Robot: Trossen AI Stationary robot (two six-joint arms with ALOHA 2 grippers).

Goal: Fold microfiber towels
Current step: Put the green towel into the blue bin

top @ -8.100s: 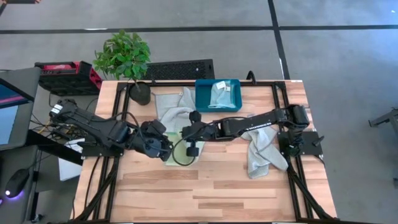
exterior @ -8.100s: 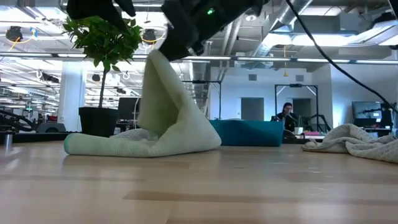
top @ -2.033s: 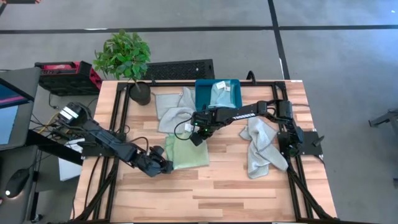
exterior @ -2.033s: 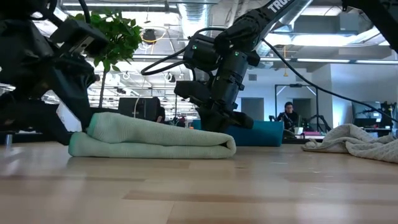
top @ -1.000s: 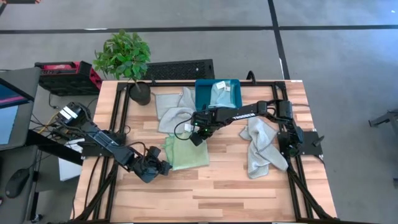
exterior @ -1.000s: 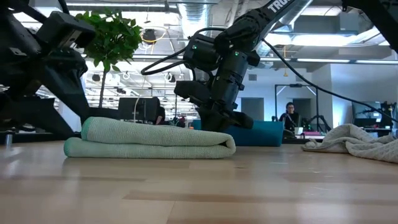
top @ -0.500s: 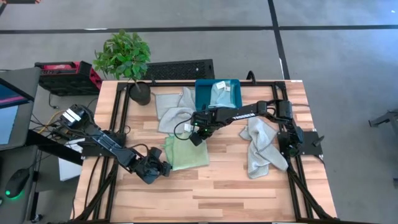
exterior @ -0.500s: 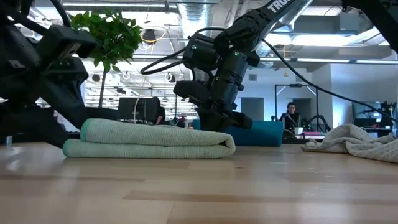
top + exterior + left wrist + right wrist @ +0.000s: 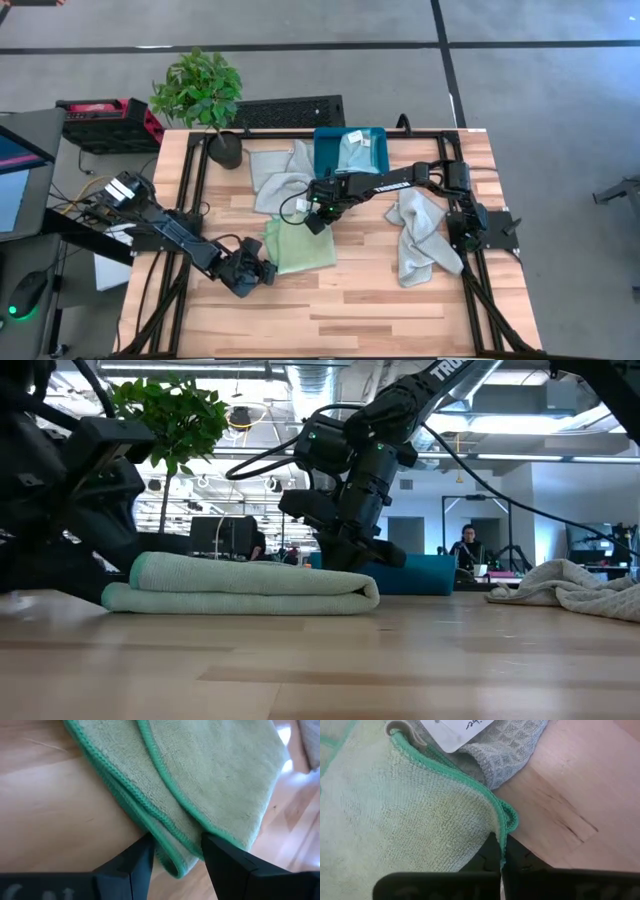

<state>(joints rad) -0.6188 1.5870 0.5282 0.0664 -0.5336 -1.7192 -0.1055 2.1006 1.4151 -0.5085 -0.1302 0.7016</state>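
My left gripper now closes and catches the green towel, since both fingers reach past the stacked hems at the towel's near corner [image 9: 176,859], low over the table.
The light green towel [image 9: 298,246] lies folded in layers on the table's middle, flat on the wood [image 9: 240,586]. My left gripper [image 9: 260,270] is open at the towel's near left corner [image 9: 172,865], one finger on either side of it; I cannot tell whether they touch it. My right gripper [image 9: 318,216] is shut on the towel's far right corner. A pale grey towel [image 9: 280,172] lies crumpled at the far left, and another [image 9: 420,238] at the right. A light blue towel [image 9: 355,150] lies in the teal bin [image 9: 325,165]. My right gripper pinches the green towel's hemmed edge [image 9: 506,827] between its two fingers, right at the far right corner. The fingers come from above, pointing down [image 9: 345,555]. The towel lies flat on the table; how many layers are held I cannot tell.
A potted plant [image 9: 205,95] stands at the far left corner. The grey towel with its white tag [image 9: 455,730] lies against the green towel's far edge. Bare wood [image 9: 350,310] spreads along the near side. A person sits in the room beyond [image 9: 462,550].
My left arm has moved only a little toward the near edge at the towel's left end. The green towel lay flat and folded, and still does. My right gripper has stayed still at its corner.
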